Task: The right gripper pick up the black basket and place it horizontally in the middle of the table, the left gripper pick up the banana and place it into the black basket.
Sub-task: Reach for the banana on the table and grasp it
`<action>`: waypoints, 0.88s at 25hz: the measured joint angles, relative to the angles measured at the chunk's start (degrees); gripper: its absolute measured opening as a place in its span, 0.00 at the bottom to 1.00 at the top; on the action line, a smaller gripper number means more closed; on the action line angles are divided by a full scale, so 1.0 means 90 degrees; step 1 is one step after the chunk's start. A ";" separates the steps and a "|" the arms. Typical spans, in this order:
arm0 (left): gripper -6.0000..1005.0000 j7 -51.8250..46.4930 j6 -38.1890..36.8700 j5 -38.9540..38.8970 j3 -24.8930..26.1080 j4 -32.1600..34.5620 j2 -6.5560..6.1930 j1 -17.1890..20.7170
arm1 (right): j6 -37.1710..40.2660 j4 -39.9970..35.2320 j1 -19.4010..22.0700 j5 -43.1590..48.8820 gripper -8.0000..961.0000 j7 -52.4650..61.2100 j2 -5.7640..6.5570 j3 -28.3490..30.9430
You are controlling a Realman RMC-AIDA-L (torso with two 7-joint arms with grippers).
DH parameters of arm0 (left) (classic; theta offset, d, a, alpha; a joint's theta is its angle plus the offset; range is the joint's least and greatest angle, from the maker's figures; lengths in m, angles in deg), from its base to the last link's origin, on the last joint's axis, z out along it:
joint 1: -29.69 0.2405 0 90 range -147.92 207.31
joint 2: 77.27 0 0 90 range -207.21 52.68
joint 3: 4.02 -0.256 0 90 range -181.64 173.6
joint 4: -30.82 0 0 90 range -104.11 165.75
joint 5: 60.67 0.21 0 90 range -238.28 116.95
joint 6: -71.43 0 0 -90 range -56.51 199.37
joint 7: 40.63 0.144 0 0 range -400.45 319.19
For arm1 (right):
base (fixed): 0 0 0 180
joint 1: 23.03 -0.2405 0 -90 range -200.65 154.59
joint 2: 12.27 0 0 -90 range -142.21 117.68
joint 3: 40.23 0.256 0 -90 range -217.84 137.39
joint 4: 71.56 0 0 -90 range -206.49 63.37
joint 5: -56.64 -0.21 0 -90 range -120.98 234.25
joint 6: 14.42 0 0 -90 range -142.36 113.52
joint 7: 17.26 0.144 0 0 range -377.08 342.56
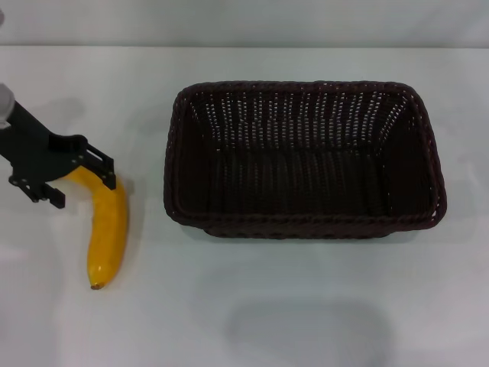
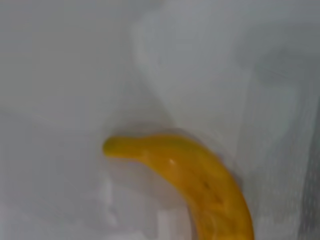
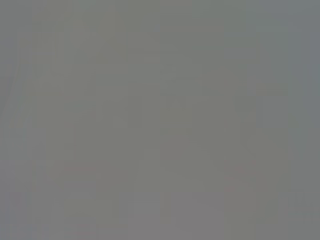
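Note:
My left gripper's fingers are still above the banana's curved end [image 1: 84,177] [image 2: 175,157], so it is too early to close. The left gripper should move about 2 cm lower before it closes.
The black basket [image 1: 304,223] stands lengthwise on the white table [image 1: 252,321], centre to right in the head view, and holds nothing. The yellow banana [image 1: 107,237] lies on the table to the basket's left, with its dark tip toward the front edge. My left gripper [image 1: 83,191] is low over the banana's far end. It is open, with one finger on each side of that end. The left wrist view shows the banana [image 2: 200,185] close up on the table. My right gripper is out of view, and the right wrist view shows only plain grey.
A narrow strip of bare table separates the banana from the basket's left wall. The table's far edge [image 1: 244,47] meets a pale wall behind the basket.

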 joint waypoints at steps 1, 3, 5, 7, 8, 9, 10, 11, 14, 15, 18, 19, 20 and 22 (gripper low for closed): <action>0.83 -0.0011 -0.0066 0.0010 0.0001 -0.0069 0.0026 -0.0011 | 0.0002 0.0005 -0.0007 0.0000 0.90 -0.0039 -0.0002 -0.0009; 0.83 -0.0018 -0.0211 0.0012 0.0000 -0.0223 0.0087 -0.0030 | 0.0024 0.0036 -0.0038 0.0008 0.90 -0.0098 -0.0003 -0.0014; 0.83 -0.0021 -0.0355 0.0013 0.0001 -0.0335 0.0124 -0.0049 | 0.0059 0.0094 -0.0079 0.0022 0.90 -0.0172 -0.0004 -0.0017; 0.83 -0.0023 -0.0557 0.0015 0.0001 -0.0380 0.0181 -0.0054 | 0.0081 0.0144 -0.0101 0.0027 0.90 -0.0255 -0.0003 -0.0017; 0.83 -0.0026 -0.0639 0.0016 0.0001 -0.0398 0.0200 -0.0054 | 0.0089 0.0160 -0.0107 0.0027 0.90 -0.0291 -0.0001 -0.0017; 0.83 -0.0029 -0.0721 0.0017 0.0001 -0.0452 0.0218 -0.0064 | 0.0094 0.0169 -0.0108 0.0027 0.90 -0.0316 -0.0001 -0.0017; 0.83 -0.0030 -0.0804 0.0018 0.0001 -0.0546 0.0225 -0.0083 | 0.0115 0.0175 -0.0112 0.0029 0.90 -0.0351 -0.0001 -0.0017; 0.83 -0.0031 -0.0861 0.0018 0.0000 -0.0640 0.0226 -0.0100 | 0.0138 0.0178 -0.0113 0.0030 0.90 -0.0364 -0.0003 -0.0017; 0.82 -0.0013 -0.0991 0.0025 0.0001 -0.0810 0.0227 -0.0140 | 0.0188 0.0185 -0.0113 0.0030 0.90 -0.0373 -0.0007 -0.0017; 0.82 -0.0006 -0.1030 0.0029 0.0001 -0.0836 0.0230 -0.0145 | 0.0208 0.0186 -0.0113 0.0031 0.90 -0.0373 -0.0006 -0.0017; 0.82 0.0006 -0.1105 0.0056 0.0001 -0.0905 0.0233 -0.0171 | 0.0253 0.0188 -0.0112 0.0030 0.90 -0.0373 -0.0002 -0.0017; 0.82 0.0016 -0.1113 0.0077 0.0000 -0.0929 0.0235 -0.0184 | 0.0255 0.0189 -0.0112 0.0031 0.90 -0.0373 -0.0002 -0.0018; 0.82 0.0027 -0.1118 0.0110 -0.0011 -0.0956 0.0242 -0.0194 | 0.0258 0.0189 -0.0112 0.0030 0.90 -0.0373 -0.0001 -0.0017; 0.82 0.0039 -0.1132 0.0174 -0.0072 -0.0990 0.0262 -0.0204 | 0.0260 0.0189 -0.0112 0.0030 0.89 -0.0374 0.0004 -0.0017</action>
